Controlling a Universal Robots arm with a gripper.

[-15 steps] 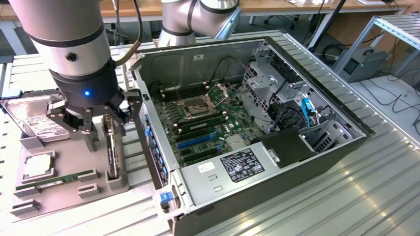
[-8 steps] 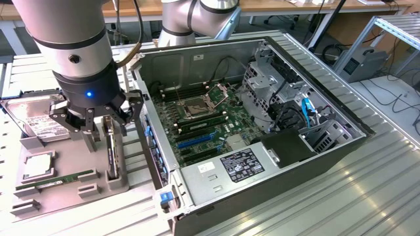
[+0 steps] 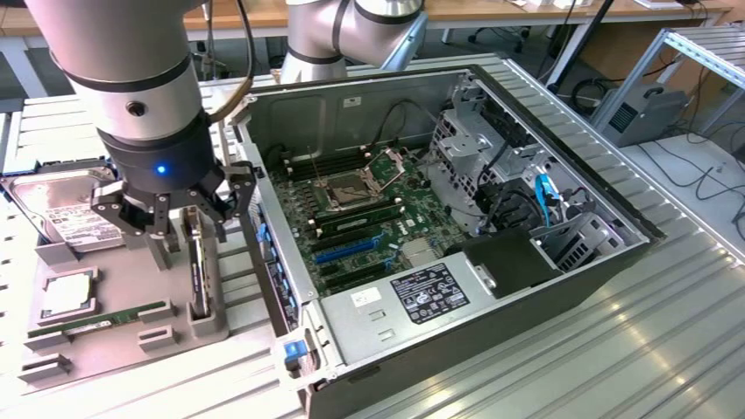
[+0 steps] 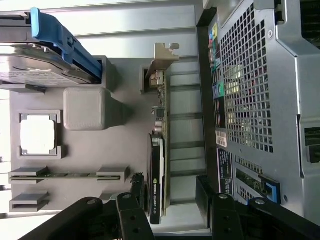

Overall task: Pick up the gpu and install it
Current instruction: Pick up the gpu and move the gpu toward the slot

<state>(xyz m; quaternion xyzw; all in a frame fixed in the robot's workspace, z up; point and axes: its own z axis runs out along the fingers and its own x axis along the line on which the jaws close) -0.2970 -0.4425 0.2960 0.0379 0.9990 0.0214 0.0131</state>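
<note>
My gripper's fingers are still above the GPU's top edge (image 3: 195,253), so it is too early to close. My gripper lowers first, then closes on the GPU.
The gpu (image 4: 159,150) stands on its long edge in a slot of the grey holder tray (image 4: 125,145), its dark cooler on one face and its silver end bracket (image 4: 163,56) at the far end. In the exterior view the gpu (image 3: 201,275) sits at the tray's right side, close to the computer case. My gripper (image 3: 174,240) hangs directly over it, open. In the wrist view the gripper (image 4: 169,192) straddles the card's near end, with one finger (image 4: 136,187) on the cooler side, the other on the board side, and a gap to each.
The open computer case (image 3: 466,218) lies on its side at the exterior view's right, with its motherboard (image 3: 361,218) exposed. The tray also holds a hard drive (image 3: 70,218) with a blue rail (image 4: 65,42), a CPU (image 3: 68,295) and a memory stick (image 3: 99,321).
</note>
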